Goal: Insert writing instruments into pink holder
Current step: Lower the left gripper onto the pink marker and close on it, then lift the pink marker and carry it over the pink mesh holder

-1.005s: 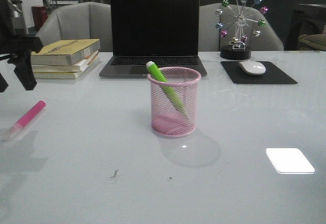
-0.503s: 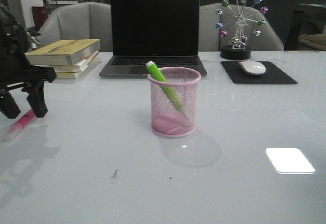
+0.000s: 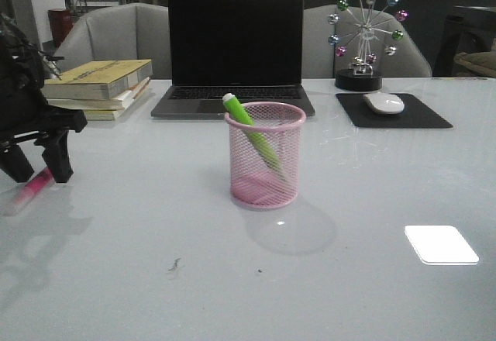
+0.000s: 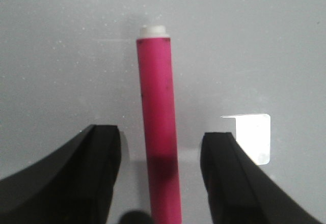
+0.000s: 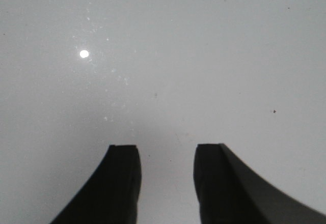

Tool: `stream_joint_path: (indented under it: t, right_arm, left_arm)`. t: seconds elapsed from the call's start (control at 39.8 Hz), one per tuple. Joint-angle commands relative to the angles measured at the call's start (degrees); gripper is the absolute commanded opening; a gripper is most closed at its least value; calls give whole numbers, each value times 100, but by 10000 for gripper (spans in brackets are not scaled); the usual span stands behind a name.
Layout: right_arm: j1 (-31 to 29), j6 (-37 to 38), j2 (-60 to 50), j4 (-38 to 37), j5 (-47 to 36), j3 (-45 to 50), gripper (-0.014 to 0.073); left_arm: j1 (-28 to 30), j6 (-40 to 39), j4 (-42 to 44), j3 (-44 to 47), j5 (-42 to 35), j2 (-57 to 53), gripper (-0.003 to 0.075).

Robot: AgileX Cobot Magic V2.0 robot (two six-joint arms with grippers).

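Observation:
My left fingers are low at the table on both sides of the pink highlighter (image 3: 32, 187), so closing now would catch it.
The pink mesh holder (image 3: 264, 155) stands mid-table with the lime green highlighter (image 3: 249, 128) leaning inside it, its pale end above the rim. The pink highlighter (image 3: 32, 187) (image 4: 158, 132) lies flat on the table at the far left. My left gripper (image 3: 36, 167) (image 4: 161, 147) is open and straddles it, one finger on each side, with a gap to the marker on both sides. My right gripper (image 5: 166, 155) is open over bare table, holding nothing; it does not show in the front view.
Behind the holder sits an open laptop (image 3: 235, 50). A stack of books (image 3: 101, 85) lies at the back left, close to my left arm. A mouse (image 3: 384, 103) on a black pad and a ferris-wheel ornament (image 3: 364, 35) stand at the back right.
My left arm came in from the left edge and lowered over the pink highlighter, its fingers now on either side of it. The holder and green highlighter have not moved.

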Motion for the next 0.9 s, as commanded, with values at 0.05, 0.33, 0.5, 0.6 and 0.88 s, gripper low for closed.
stream_joint_path:
  t: [0.05,0.33,0.5,0.6,0.88]
  right_arm:
    - [-26,-50,-75,-44,-320,-149,388]
    - [-26,-50,-75,-44,-282,-149,388]
    - [-26,-50,-75,-44,-208,-149,388]
    - [-26,-50,-75,-44,-151,-149,388]
    - [-26,-50,-75,-44,-18,-149,388]
  left_arm:
    - [-27,-10,-59,-149,40,-126,438]
    - [-39,-10,-46,-149,508,51,256]
    - [-62,-10,-46,-149,607,73,145]
    - [-86,-6,-46,-149,607,73,93]
    - [-329,17,-86,-420,276,-249,92]
